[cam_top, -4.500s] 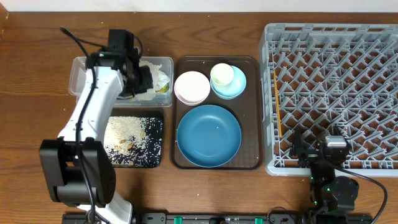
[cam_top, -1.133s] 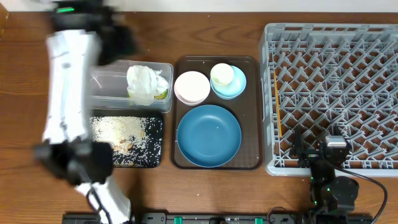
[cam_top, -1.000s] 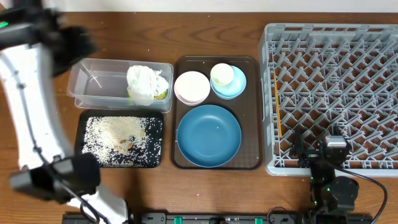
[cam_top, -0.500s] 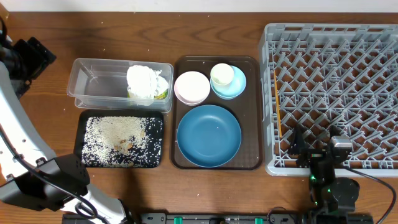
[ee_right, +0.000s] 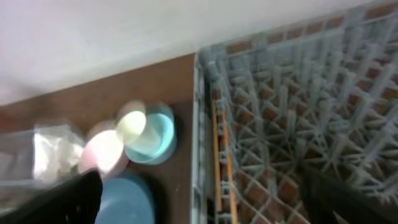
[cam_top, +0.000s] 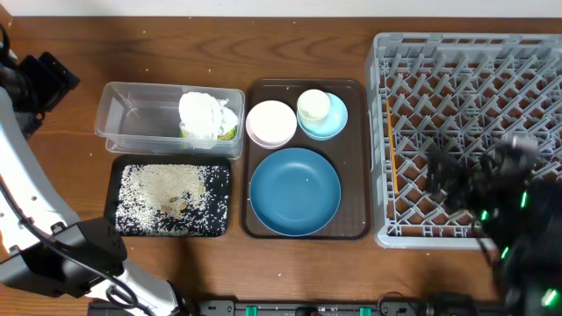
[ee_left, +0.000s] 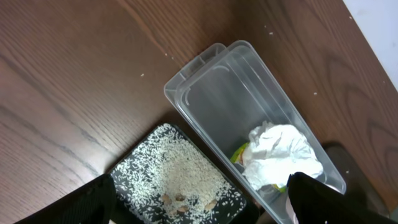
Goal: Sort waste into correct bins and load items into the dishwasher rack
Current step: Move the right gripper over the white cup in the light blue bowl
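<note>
The cream cup needs to be grabbed next by its open rim [cam_top: 314, 104] [ee_right: 132, 127] with my right gripper, so that I can turn it opening down into the dishwasher rack.
My left gripper [cam_top: 54, 75] hovers open and empty at the table's far left, beyond the clear tub [cam_top: 140, 118]. In the tub lie a crumpled white napkin [cam_top: 204, 114] and a yellow-green wrapper [cam_top: 230, 133]. Rice [cam_top: 171, 189] covers the black tray [cam_top: 123, 224]. The dark-blue plate [cam_top: 294, 191], pinkish bowl [cam_top: 270, 123], and cream cup [cam_top: 313, 105] on the light-blue dish [cam_top: 334, 123] sit on the brown tray. Chopsticks [cam_top: 391, 149] lie along the left edge of the rack [cam_top: 465, 88]. My right gripper [cam_top: 448, 180], blurred, is open above the rack's front part.
The brown serving tray [cam_top: 356, 158] stands between the bins and the rack. A few stray grains lie on the wood behind the tub. In the left wrist view the tub [ee_left: 217, 106] and the rice tray [ee_left: 180, 180] lie below my open fingers [ee_left: 87, 202].
My left arm left the tub and swung out to the far left, jaws widening. My right arm has lifted from the front edge and now moves over the rack.
</note>
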{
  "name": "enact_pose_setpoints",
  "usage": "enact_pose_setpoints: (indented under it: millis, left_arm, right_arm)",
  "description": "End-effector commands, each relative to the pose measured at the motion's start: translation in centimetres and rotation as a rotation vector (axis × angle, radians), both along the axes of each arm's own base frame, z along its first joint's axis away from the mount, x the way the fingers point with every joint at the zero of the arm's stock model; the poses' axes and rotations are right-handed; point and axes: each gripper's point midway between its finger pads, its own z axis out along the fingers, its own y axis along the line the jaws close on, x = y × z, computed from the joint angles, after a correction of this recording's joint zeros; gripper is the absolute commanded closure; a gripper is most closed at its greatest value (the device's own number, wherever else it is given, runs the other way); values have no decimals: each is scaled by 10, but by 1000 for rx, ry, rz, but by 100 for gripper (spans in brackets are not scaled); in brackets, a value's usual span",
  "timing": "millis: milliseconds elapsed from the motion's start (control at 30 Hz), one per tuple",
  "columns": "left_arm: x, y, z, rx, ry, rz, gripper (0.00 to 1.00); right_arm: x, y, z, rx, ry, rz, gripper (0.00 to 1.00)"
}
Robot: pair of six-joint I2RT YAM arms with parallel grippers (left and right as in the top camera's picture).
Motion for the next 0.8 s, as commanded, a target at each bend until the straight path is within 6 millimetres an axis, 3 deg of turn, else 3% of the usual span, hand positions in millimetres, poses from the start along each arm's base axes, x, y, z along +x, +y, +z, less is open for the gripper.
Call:
enact_pose_setpoints:
  millis: [0,133,267,333,433,500,600,633,767]
  left_arm:
    - [-1,2,-1,0,6,6,9]
    - [-1,2,-1,0,6,6,9]
    - [-1,2,-1,0,7,7,9]
    - [0,2,-1,0,6,6,9]
    - [-1,2,-1,0,6,6,9]
    - [-1,2,-1,0,6,6,9]
    - [-1,2,-1,0,6,6,9]
    - [-1,2,-1,0,6,6,9]
    - [-1,2,-1,0,6,6,9]
  right_arm:
    - [36,15,0,67,203,87,1]
    - [89,38,-9,163,417,180,1]
    - [133,83,-11,330,431,348,1]
    - [155,105,-22,314,404,403,1]
    - [171,121,-50,189,413,374,6]
    - [174,140,-66,88,412,394,25]
    - [170,174,-83,-61,390,477,69]
    - [169,182,-87,-89,389,486,77]
    - [162,203,-102,-234,385,472,88]
